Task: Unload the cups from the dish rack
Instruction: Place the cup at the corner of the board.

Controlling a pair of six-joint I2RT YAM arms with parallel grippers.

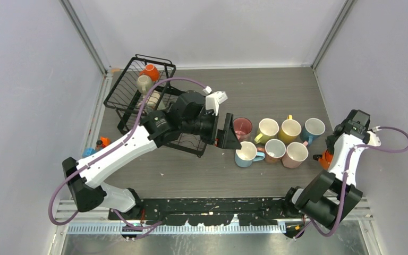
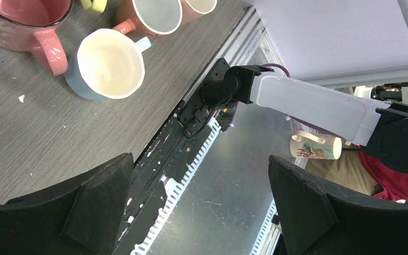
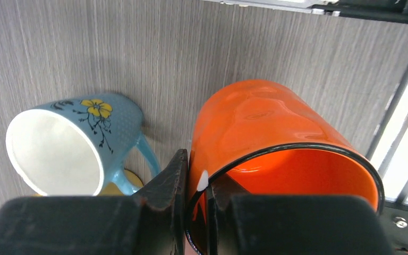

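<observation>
The orange mug is hanging tilted above the table and would drop if I opened now. My right gripper should keep holding the mug, lower it about 5 cm and move it about 3 cm outward first, then let go.
The black wire dish rack (image 1: 129,101) stands at the far left, with an orange cup (image 1: 150,71) and a beige cup (image 1: 144,83) in it. Several cups stand mid-table: pink (image 1: 242,128), yellow (image 1: 289,129), light blue (image 1: 314,128) and blue (image 1: 246,154). My left gripper (image 1: 227,137) is open and empty beside the pink cup; its wrist view (image 2: 202,207) shows the pink cup (image 2: 21,24) and the blue cup (image 2: 106,64). My right gripper (image 3: 197,180) is shut on the wall of an orange mug (image 3: 276,138) at the table's right edge (image 1: 325,158), next to a flowered light blue cup (image 3: 69,143).
The left arm reaches across the front of the rack and hides part of it. Small orange (image 1: 102,142) and blue (image 1: 87,152) items lie by the left table edge. A black rail (image 1: 212,204) runs along the near edge. Walls close in on three sides.
</observation>
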